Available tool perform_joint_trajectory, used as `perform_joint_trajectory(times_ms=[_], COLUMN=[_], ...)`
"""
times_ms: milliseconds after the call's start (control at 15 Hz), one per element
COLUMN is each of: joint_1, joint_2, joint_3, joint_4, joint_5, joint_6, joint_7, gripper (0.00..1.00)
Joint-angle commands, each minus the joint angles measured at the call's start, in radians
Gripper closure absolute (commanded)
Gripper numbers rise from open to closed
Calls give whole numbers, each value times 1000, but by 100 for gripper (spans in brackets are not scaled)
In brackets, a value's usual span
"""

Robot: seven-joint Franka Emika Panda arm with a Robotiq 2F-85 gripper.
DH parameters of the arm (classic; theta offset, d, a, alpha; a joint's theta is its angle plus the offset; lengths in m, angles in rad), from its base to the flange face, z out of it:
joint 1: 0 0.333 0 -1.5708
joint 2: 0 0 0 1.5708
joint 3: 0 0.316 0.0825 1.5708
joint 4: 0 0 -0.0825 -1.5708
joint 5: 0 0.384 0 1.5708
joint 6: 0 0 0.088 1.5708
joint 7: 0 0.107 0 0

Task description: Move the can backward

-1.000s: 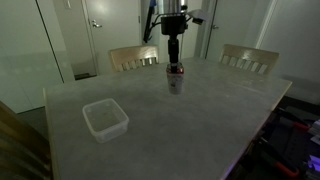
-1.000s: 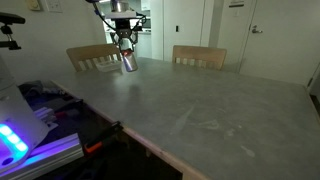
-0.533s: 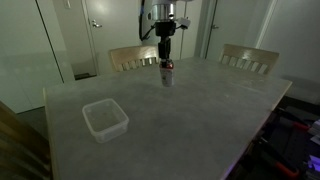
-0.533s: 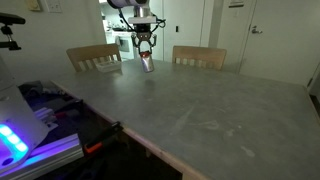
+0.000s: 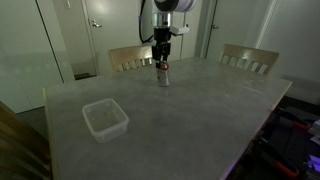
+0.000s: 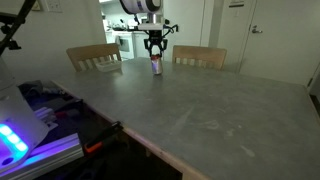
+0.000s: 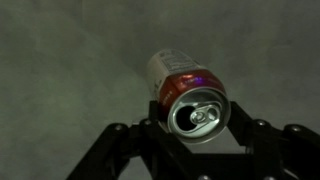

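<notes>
My gripper holds the can point(image 5: 163, 73) and should keep holding it until it is farther back. There is bare table beyond the can, so it would end up short of its place now.
The can point(image 7: 188, 100) has a silver top with an open mouth, a red upper band and a pale lower body. In the wrist view it sits between my two black fingers, which press its rim on both sides. My gripper point(image 7: 197, 112) is shut on the can. In both exterior views the can point(image 5: 163, 73) point(image 6: 155, 66) hangs upright under the gripper point(image 5: 163, 62) point(image 6: 155, 57) near the far edge of the grey table point(image 5: 190, 115). I cannot tell whether it touches the tabletop.
A clear square plastic container point(image 5: 104, 118) lies on the table towards the near left. Two wooden chairs point(image 5: 133, 57) point(image 5: 248, 57) stand behind the far table edge. A device with blue light point(image 6: 20, 135) sits beside the table.
My gripper has carried the can a short way, to the left in exterior view 1 and to the right in exterior view 2. It stays shut on the can.
</notes>
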Motion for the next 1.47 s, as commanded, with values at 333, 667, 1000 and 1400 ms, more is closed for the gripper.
perform_joint_trajectory(times_ms=[333, 667, 1000, 1400], joint_1=[-1, -1, -13, 19], joint_2=[128, 138, 119, 80], joint_3=[-44, -63, -65, -107], joint_4=[186, 188, 145, 105], joint_5=[125, 146, 200, 162], joint_6=[13, 37, 67, 83], joint_7=[289, 398, 457, 504], gripper=[58, 58, 58, 0])
